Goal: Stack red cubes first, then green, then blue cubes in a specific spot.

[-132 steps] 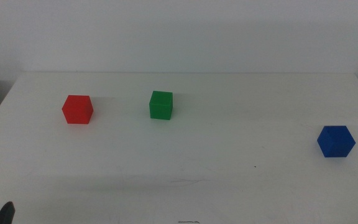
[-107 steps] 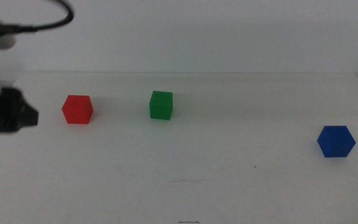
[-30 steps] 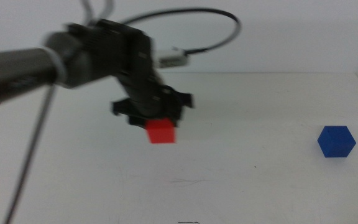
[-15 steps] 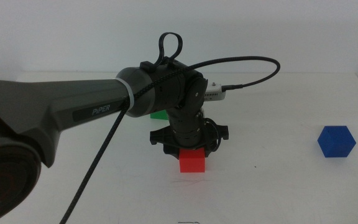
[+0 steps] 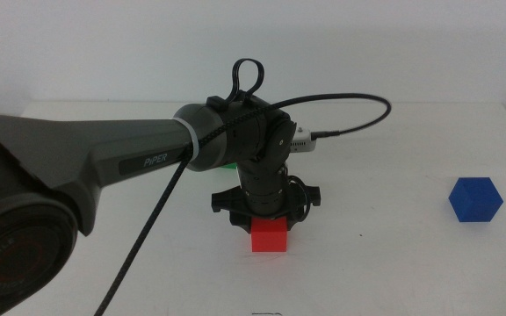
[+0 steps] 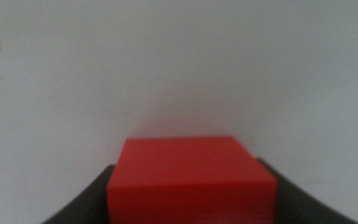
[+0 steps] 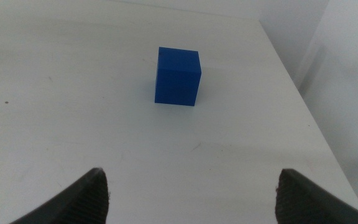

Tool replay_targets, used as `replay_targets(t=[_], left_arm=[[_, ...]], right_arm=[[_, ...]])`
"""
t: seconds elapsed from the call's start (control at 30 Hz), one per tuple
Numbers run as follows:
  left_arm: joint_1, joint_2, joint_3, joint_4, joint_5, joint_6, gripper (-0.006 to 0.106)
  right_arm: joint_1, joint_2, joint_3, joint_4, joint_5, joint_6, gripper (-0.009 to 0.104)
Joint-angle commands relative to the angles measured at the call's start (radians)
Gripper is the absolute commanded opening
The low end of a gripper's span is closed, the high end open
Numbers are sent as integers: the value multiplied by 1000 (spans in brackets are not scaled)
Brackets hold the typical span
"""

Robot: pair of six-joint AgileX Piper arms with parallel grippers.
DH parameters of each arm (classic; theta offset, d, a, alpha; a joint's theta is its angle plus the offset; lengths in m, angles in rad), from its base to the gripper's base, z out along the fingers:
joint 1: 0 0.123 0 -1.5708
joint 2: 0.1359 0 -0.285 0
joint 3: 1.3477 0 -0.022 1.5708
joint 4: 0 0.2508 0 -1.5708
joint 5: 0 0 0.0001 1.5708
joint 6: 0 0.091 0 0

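The red cube's lower edge rests on the white tabletop in the middle view, so it is time for my left gripper to open now.
My left gripper (image 5: 269, 224) is shut on the red cube (image 5: 269, 237) and holds it at or just above the white tabletop, in the middle and a little toward the front. In the left wrist view the red cube (image 6: 190, 177) fills the space between the two dark jaws. The green cube (image 5: 228, 163) is almost hidden behind the left arm; only a sliver shows. The blue cube (image 5: 475, 199) sits alone at the right side of the table. My right gripper (image 7: 194, 199) is open and empty, well short of the blue cube (image 7: 178, 76), and is out of the middle view.
The left arm (image 5: 104, 158) and its black cable (image 5: 358, 96) reach across the left half of the white table (image 5: 393, 254). The table's right edge (image 7: 291, 81) lies close to the blue cube.
The left gripper has carried the red cube right and toward the front, then lowered it. Over the last half second it sank slightly. The blue cube has not moved.
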Motion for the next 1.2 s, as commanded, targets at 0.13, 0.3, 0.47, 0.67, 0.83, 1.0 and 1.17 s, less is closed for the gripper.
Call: replay_targets(t=[0.13, 0.3, 0.47, 0.67, 0.83, 1.0, 1.17], left_arm=[[-4, -43, -27, -9, -18, -11, 14], [1, -61, -30, -35, 19, -10, 93], [21, -150, -30, -42, 51, -5, 94], [51, -266, -30, 47, 43, -3, 94], [119, -253, -76, 150, 1, 61, 94], [177, -168, -208, 134, 14, 165, 94], [208, -56, -360, 135, 25, 236, 94]], right_arm=[[1, -20, -15, -8, -73, -2, 94], [1, -20, -15, -8, -73, -2, 94], [1, -20, -15, -8, -73, -2, 94], [1, -20, -15, -7, -73, -2, 94], [0, -20, -15, -8, -73, -2, 94], [0, -20, -15, -8, -73, -2, 94], [0, -20, -15, -8, -73, -2, 94]])
